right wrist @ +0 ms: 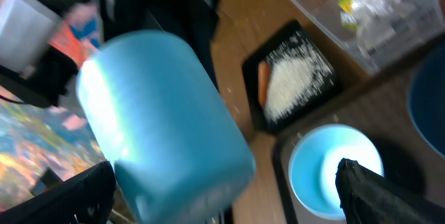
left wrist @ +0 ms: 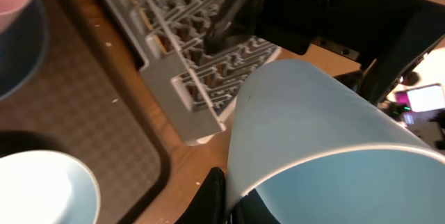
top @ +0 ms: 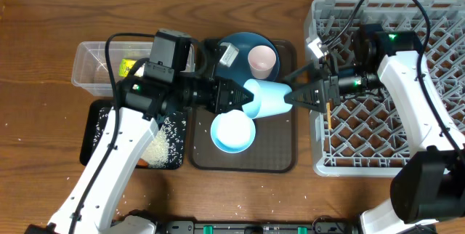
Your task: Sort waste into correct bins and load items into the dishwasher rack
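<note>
The light blue cup isn't ready to be gripped yet: the fingers of my right gripper barely overlap the closed end (top: 286, 99). My right gripper needs to move up about 2 cm, toward the cup's body (top: 266, 97), before it closes.
My left gripper (top: 242, 96) is shut on the rim of the light blue cup (top: 267, 97), holding it on its side above the brown tray, one finger inside and one outside (left wrist: 233, 200). My right gripper (top: 292, 96) is open, its fingers spread either side of the cup's closed end (right wrist: 222, 200). A second light blue cup (top: 232, 132) stands on the brown tray below. The pink cup (top: 262, 61) stands on the blue plate (top: 243, 45). The grey dishwasher rack (top: 436, 81) is at the right, with a wooden stick (top: 328, 115) at its left edge.
The brown serving tray (top: 276, 154) lies mid-table. The clear tub (top: 94, 63) at the left holds the yellow-green wrapper (top: 129, 67). The black tray (top: 98, 128) in front of it holds rice (top: 163, 143) and a carrot piece (top: 145, 163).
</note>
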Action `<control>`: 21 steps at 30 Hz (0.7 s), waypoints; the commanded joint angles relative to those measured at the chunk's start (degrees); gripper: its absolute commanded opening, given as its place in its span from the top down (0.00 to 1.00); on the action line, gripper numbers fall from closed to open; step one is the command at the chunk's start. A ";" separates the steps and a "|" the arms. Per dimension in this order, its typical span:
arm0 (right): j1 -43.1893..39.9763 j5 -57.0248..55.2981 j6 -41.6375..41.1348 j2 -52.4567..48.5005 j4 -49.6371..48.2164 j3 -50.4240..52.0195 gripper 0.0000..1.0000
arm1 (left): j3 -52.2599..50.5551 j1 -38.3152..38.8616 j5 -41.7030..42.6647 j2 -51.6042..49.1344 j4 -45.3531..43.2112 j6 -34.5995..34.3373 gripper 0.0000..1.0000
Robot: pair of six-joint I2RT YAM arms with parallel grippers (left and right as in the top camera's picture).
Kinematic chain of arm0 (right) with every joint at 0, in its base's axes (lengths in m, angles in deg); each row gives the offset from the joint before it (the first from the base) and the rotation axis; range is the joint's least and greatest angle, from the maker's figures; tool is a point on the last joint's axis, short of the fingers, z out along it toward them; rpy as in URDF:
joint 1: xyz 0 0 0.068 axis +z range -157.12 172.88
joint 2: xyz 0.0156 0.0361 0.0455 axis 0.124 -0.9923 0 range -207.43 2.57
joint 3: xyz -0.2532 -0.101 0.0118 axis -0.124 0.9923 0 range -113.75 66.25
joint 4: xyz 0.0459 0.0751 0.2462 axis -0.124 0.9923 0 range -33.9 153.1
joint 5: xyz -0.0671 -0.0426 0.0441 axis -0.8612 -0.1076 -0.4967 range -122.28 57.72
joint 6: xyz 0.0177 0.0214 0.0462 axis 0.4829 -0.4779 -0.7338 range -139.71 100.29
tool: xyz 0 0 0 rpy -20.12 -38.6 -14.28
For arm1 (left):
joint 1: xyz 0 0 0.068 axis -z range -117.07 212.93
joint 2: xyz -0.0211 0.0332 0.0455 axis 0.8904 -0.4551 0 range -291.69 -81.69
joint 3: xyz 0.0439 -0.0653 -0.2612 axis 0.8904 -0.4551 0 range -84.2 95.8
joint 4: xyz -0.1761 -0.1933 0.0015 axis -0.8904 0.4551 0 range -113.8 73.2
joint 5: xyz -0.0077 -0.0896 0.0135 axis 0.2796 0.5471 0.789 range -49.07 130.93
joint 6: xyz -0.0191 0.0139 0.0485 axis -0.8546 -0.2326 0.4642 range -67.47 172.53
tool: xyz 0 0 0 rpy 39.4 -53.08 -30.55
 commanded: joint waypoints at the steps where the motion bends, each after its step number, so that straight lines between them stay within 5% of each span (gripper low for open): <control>1: 1.86 7.06 -0.13 0.24 -0.42 0.31 0.01 | 0.68 -0.20 5.86 -1.11 -1.03 -0.94 0.94; 6: 5.77 7.04 0.72 0.24 -2.05 0.31 0.02 | 0.68 -0.20 9.11 -2.08 -4.17 -2.05 0.94; 11: 6.12 6.99 0.70 0.24 -2.75 0.31 0.29 | 0.68 -0.37 8.00 -2.14 -4.59 -2.03 0.94; 21: 5.01 6.75 0.70 0.24 -1.88 0.31 0.37 | 0.68 -4.94 8.02 -2.16 -4.79 -2.03 0.94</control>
